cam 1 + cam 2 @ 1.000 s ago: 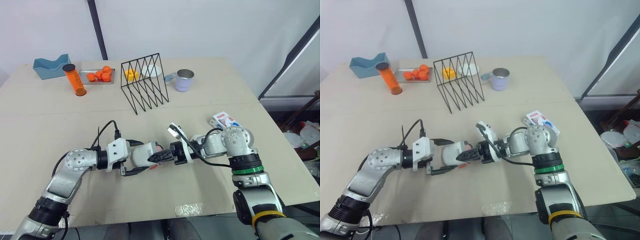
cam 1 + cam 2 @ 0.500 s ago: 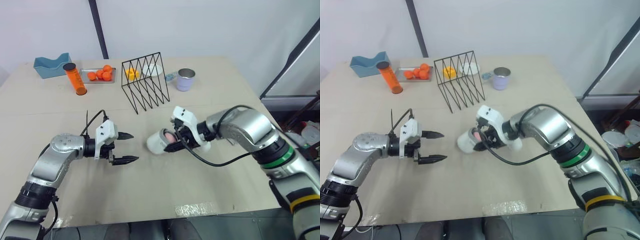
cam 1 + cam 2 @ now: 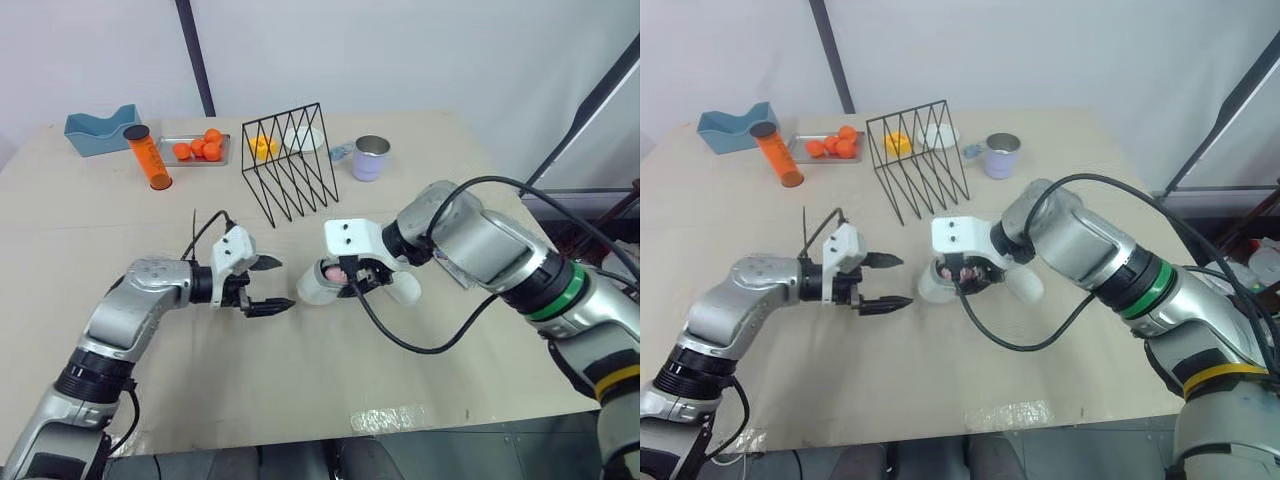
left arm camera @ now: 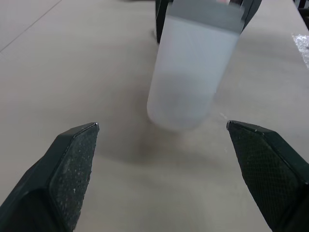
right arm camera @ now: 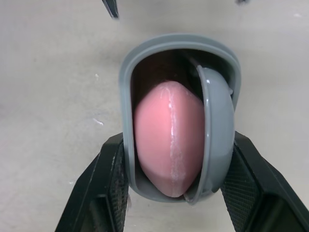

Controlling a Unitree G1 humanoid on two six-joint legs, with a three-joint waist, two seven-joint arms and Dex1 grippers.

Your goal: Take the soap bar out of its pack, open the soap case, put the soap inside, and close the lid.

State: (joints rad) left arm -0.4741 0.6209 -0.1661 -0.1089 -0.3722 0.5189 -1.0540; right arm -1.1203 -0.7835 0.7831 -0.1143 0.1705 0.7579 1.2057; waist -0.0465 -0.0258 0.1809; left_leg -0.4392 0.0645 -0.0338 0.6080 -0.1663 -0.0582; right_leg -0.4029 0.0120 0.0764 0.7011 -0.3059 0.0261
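Note:
The right gripper's fingers already cover the soap case's sides at its grey opening, so the left gripper needs to take hold of the soap case by its white body (image 3: 314,291) (image 4: 188,77) next.
The white soap case (image 3: 312,288) is held tipped above the table's middle with its open mouth up toward my right wrist. The pink soap bar (image 5: 169,137) sits inside it, beside a grey inner wall. My right gripper (image 5: 177,145) is shut on the soap case, one finger (image 5: 108,188) on each long side. My left gripper (image 3: 283,283) stands open just left of the case and does not touch it. In the left wrist view its fingertips (image 4: 77,154) flank the case's closed end (image 4: 186,82).
A white rounded piece (image 3: 405,290) lies just right of the case. At the back stand a black wire rack (image 3: 290,160), a metal cup (image 3: 371,158), an orange tube (image 3: 148,158), a tray of oranges (image 3: 195,150) and a blue holder (image 3: 100,130).
One second ago only my right gripper held the case, with the left open around its closed end. The left drew back, then came near again, still open. The right arm swung round and carried the case back a little.

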